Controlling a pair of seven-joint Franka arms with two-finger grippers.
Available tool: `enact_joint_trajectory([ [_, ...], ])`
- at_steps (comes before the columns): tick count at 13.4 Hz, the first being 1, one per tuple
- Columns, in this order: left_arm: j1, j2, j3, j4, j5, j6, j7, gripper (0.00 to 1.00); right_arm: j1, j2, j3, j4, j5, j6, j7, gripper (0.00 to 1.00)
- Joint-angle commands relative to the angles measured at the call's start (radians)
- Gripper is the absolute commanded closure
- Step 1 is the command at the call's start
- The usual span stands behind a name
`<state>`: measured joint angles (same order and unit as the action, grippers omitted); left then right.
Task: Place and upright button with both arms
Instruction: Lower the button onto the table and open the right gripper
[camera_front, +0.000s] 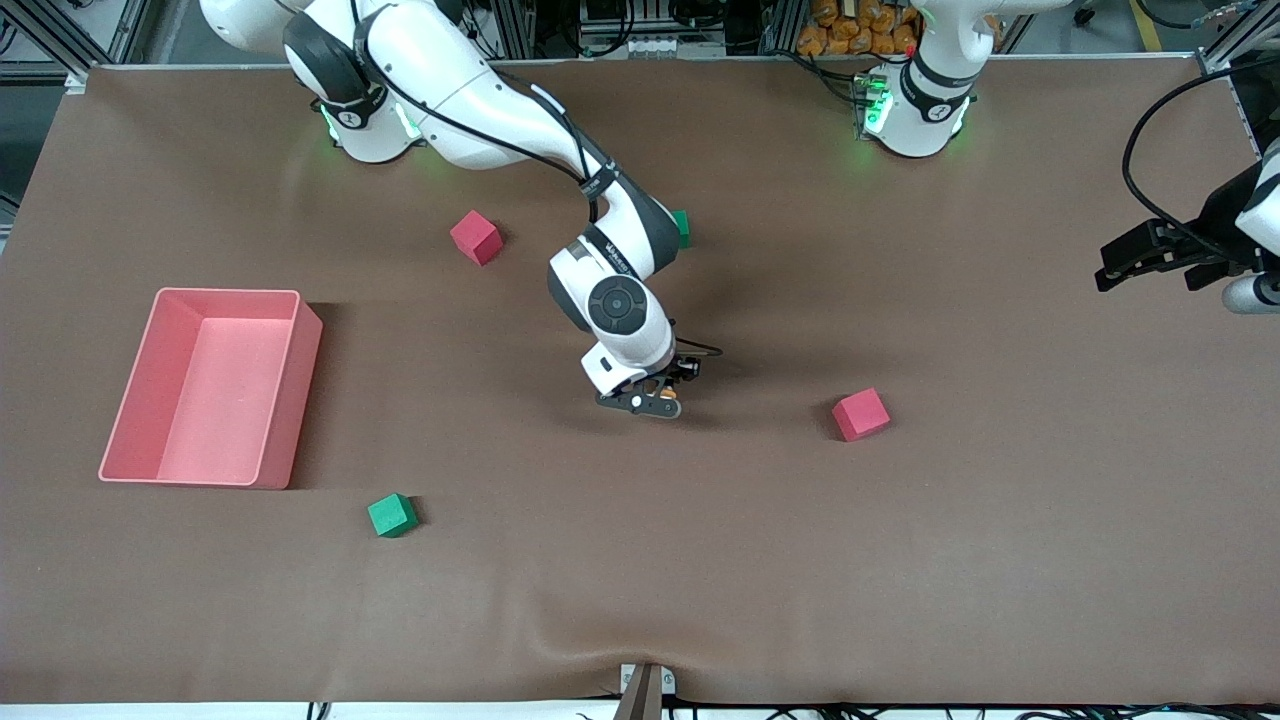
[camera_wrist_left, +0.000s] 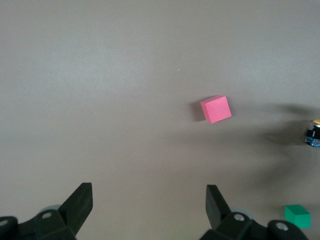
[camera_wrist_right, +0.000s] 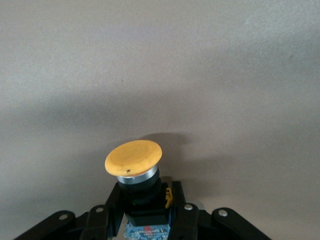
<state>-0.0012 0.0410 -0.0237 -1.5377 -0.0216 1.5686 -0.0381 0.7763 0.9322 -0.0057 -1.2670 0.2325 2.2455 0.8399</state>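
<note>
The orange cap meets its shadow on the brown mat in the right wrist view, so the button (camera_wrist_right: 133, 158) would lie there. The button leaves my right gripper's opening fingers now.
The button (camera_wrist_right: 133, 158) has a round orange cap on a dark body with a blue base. My right gripper (camera_wrist_right: 145, 206) is shut on that body, with the cap sticking out past the fingertips. In the front view the right gripper (camera_front: 650, 402) hangs low over the middle of the table, and the button's orange cap (camera_front: 672, 395) shows at its tip. The left wrist view catches the button (camera_wrist_left: 314, 135) at its edge. My left gripper (camera_front: 1104, 268) waits at the left arm's end of the table, open and holding nothing (camera_wrist_left: 149, 200).
A pink bin (camera_front: 292, 400) stands toward the right arm's end. Two red cubes (camera_front: 475, 237) (camera_front: 861, 414) and a green cube (camera_front: 392, 515) lie on the brown mat. Another green cube (camera_front: 682, 228) is partly hidden by the right arm.
</note>
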Motion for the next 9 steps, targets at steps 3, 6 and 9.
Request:
enact_joint_trajectory([
  [3,0.0,0.008,-0.001,0.011,-0.005,-0.012,0.018,0.0,0.012,0.027,-0.01,0.024,0.01,-0.004,0.008,0.0],
  [6,-0.002,0.008,-0.001,0.014,-0.005,-0.012,0.009,0.0,0.026,0.024,-0.011,0.026,-0.005,-0.004,0.005,0.0],
  [9,-0.008,0.008,-0.001,0.016,-0.008,-0.01,0.017,0.0,0.014,-0.015,-0.014,0.026,-0.004,-0.012,0.002,0.0],
])
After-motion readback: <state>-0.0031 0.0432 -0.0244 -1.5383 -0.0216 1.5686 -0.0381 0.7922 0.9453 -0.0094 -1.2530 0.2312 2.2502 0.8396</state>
